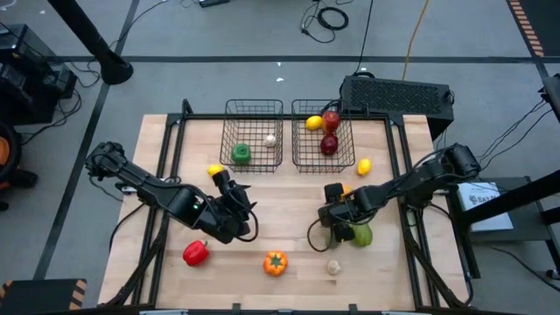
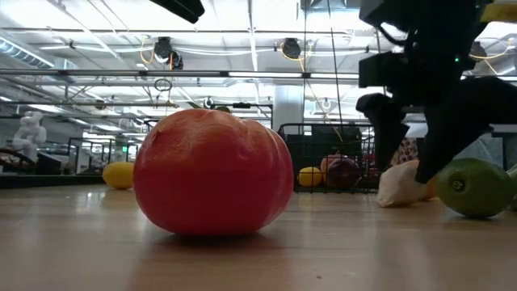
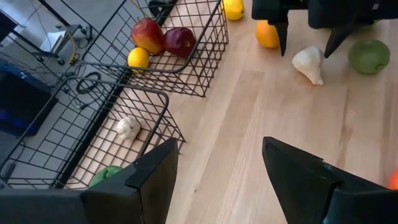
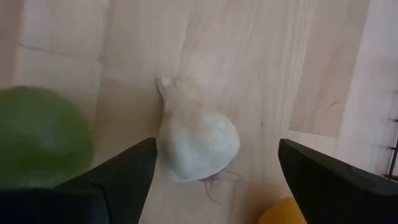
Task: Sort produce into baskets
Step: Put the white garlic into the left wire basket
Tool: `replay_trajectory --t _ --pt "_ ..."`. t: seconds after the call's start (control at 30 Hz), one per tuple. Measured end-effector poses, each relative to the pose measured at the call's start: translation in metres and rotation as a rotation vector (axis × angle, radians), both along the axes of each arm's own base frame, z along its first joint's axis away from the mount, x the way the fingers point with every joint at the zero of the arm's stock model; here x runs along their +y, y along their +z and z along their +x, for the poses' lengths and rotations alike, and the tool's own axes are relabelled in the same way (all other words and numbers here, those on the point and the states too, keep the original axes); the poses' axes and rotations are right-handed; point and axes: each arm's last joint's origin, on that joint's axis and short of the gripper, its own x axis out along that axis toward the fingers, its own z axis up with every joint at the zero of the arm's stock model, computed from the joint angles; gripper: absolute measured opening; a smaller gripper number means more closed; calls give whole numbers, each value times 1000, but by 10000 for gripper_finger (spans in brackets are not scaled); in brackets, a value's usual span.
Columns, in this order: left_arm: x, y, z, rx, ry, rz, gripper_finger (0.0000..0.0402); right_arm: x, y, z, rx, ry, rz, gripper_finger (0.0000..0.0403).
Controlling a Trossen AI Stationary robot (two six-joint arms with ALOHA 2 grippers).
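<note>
I should next use my right gripper to take hold of the whitish bulb by its round body point(image 4: 199, 144), so it can go into the basket with the green pepper.
A whitish bulb point(image 4: 198, 144) lies on the wooden table point(image 1: 289, 197) between an orange point(image 3: 267, 34) and a green fruit point(image 3: 368, 56). My right gripper point(image 4: 217, 149) hangs open just over it, pointing steeply down, one finger on each side and not touching. In the high view the gripper point(image 1: 335, 229) hides this bulb. My left gripper point(image 1: 238, 194) waits open and empty above the table, near the left basket point(image 1: 254, 131), which holds a green piece point(image 1: 241, 154) and a bulb point(image 1: 270, 138). The right basket point(image 1: 322, 131) holds a lemon point(image 1: 313, 123) and two red apples point(image 1: 330, 131).
Loose on the table: a lemon point(image 1: 216, 171) by the left gripper, a lemon point(image 1: 363, 166) right of the right basket, a red pepper point(image 1: 196, 254), an orange pepper point(image 1: 275, 262) and another bulb point(image 1: 333, 267) near the front edge. A black box point(image 1: 398, 96) stands behind the baskets.
</note>
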Motion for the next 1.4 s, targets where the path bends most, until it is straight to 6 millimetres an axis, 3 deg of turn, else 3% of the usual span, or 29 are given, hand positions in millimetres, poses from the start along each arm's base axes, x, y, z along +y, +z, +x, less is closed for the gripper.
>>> replay_trajectory --t 0.2,0.4,0.87,1.13,1.4 --pt "0 0 0 2 1 3 242 -4 -13 5 60 28 20 324" --pt "0 0 0 4 1 4 242 -5 -23 9 80 38 12 290" --pt "0 0 -1 8 1 7 242 -5 -22 11 53 46 12 221" --pt "0 0 -1 7 1 9 242 -5 -21 11 58 41 12 219" --pt "1 0 -1 2 10 22 242 -1 7 24 58 27 15 219"
